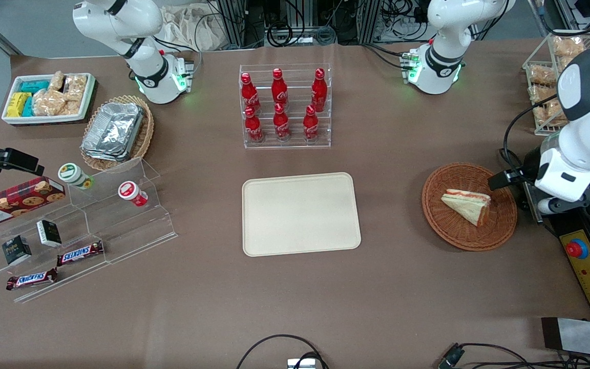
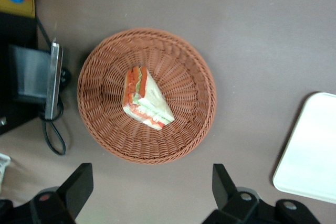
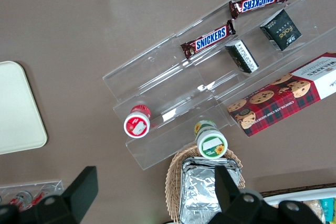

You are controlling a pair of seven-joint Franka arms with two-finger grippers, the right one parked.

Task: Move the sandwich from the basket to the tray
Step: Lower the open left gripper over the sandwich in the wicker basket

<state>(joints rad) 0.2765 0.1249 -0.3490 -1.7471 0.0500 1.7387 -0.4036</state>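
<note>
Next, my left gripper needs to take hold of the sandwich (image 1: 466, 205) by its white bread sides. Then I will move the sandwich onto the cream tray (image 1: 300, 212).
The sandwich (image 1: 466, 205), a white bread wedge with orange-red and green filling, lies in the round reddish-brown wicker basket (image 1: 443, 225) toward the working arm's end of the table. The cream tray (image 1: 300, 212) lies bare at the table's middle, beside the basket. My left gripper (image 1: 502, 179) hangs above the basket's rim on the working arm's side. In the left wrist view the gripper (image 2: 152, 184) is open and empty, its black fingers (image 2: 79, 182) spread wide just off the basket's (image 2: 105, 129) rim. The sandwich (image 2: 144, 100) sits mid-basket, and the tray's corner (image 2: 310, 150) shows.
A clear rack of red cola bottles (image 1: 285, 105) stands farther from the front camera than the tray. A yellow control box with a red button (image 1: 587, 266) sits beside the basket. A wire rack of bagged snacks (image 1: 551, 66) stands at the working arm's end. Acrylic shelves (image 1: 95, 225) lie toward the parked arm's end.
</note>
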